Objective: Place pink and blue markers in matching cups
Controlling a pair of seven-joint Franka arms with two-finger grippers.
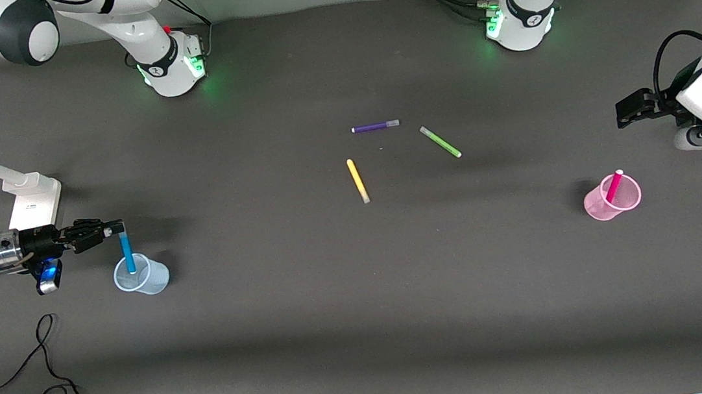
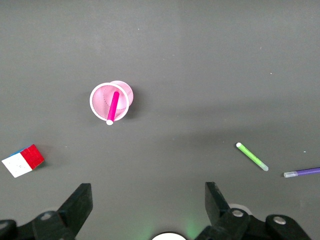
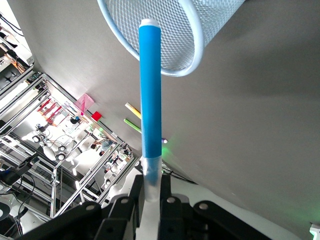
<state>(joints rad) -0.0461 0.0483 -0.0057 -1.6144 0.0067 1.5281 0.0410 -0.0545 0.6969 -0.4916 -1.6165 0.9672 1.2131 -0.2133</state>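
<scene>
The blue marker's lower end [image 1: 131, 268] [image 3: 149, 27] is inside the pale blue cup's rim, so the marker would rest in the cup. Now it is time for my right gripper to open.
My right gripper [image 1: 114, 230] is shut on the pale cap end of the blue marker [image 1: 128, 252], which hangs nearly upright. Its lower end is at the mouth of the pale blue cup [image 1: 143, 275], toward the right arm's end of the table. The right wrist view shows the blue marker [image 3: 150, 90] running from my right gripper [image 3: 151, 192] to the mesh blue cup [image 3: 172, 37]. The pink marker [image 1: 615, 185] leans inside the pink cup [image 1: 612, 198], toward the left arm's end. My left gripper [image 1: 632, 110] waits open and empty above the table. In its wrist view my left gripper [image 2: 148, 200] looks down on the pink cup [image 2: 111, 100] and pink marker [image 2: 113, 106].
Purple [image 1: 375, 126], green [image 1: 440, 142] and yellow [image 1: 358, 180] markers lie mid-table. A white device [image 1: 31, 195] sits close to the right gripper, and black cables [image 1: 51, 385] trail nearer the front camera. A small colour cube [image 2: 23, 160] lies near the pink cup.
</scene>
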